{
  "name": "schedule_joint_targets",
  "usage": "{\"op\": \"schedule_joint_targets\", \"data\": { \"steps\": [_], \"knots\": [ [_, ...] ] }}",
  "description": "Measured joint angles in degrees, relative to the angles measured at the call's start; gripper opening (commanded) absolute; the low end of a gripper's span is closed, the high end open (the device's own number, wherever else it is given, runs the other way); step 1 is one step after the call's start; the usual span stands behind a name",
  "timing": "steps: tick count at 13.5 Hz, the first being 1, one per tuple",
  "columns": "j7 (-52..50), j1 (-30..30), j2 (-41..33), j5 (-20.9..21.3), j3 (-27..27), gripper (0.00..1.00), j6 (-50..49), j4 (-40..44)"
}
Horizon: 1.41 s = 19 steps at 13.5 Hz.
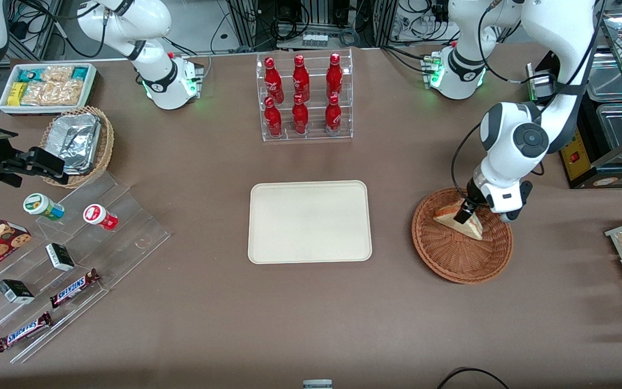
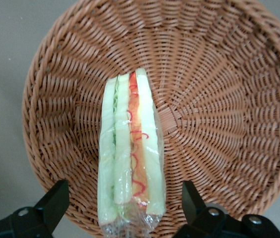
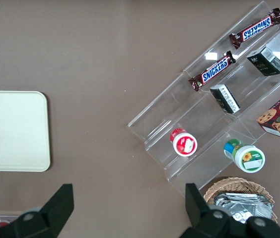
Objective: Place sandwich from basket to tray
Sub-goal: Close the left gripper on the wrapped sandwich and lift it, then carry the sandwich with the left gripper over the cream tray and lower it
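Observation:
Next, my left gripper should grab the sandwich by its wrapped end (image 2: pixel 132 218) to place it on the cream tray.
The sandwich (image 1: pixel 461 216), a plastic-wrapped triangular wedge of white bread with red-orange and green layers, lies in the round reddish-brown wicker basket (image 1: pixel 451 256). My left gripper (image 1: pixel 467 214) is down in the basket over the sandwich. In the left wrist view the sandwich (image 2: pixel 131 148) stands on edge between my two black fingers (image 2: pixel 54 202), which are spread wide with a gap on each side; the gripper (image 2: pixel 125 206) is open. The basket (image 2: pixel 219 99) fills that view. The cream tray (image 1: pixel 310 221) lies flat at the table's middle, beside the basket.
A clear rack of red bottles (image 1: pixel 303 97) stands farther from the front camera than the tray. Toward the parked arm's end are a clear stepped stand with snack bars and cups (image 1: pixel 62 254), a tan basket of foil containers (image 1: pixel 78 143) and a white snack bin (image 1: pixel 46 86).

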Motion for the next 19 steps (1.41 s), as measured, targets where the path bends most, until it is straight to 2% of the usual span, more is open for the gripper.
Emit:
{"op": "schedule_joint_targets", "data": {
  "steps": [4, 5, 6, 7, 14, 17, 19],
  "knots": [
    [-0.01, -0.3, 2.25, 0.0, 0.0, 1.0, 1.9, -0.01],
    [-0.01, -0.3, 2.44, 0.0, 0.0, 0.78, 1.93, -0.01],
    [-0.02, -0.3, 2.53, 0.0, 0.0, 0.32, 1.93, -0.01],
    [-0.22, -0.3, 2.55, 0.0, 0.0, 0.02, 1.95, -0.01],
    [-1.23, -0.89, 1.82, 0.95, -0.09, 0.0, -0.42, 2.54],
    [-1.32, -2.26, -0.55, 6.12, -1.64, 0.0, -16.82, 9.38],
    [-1.26, -4.26, -1.69, 7.51, -3.59, 0.0, -29.07, 16.87]
  ]
}}
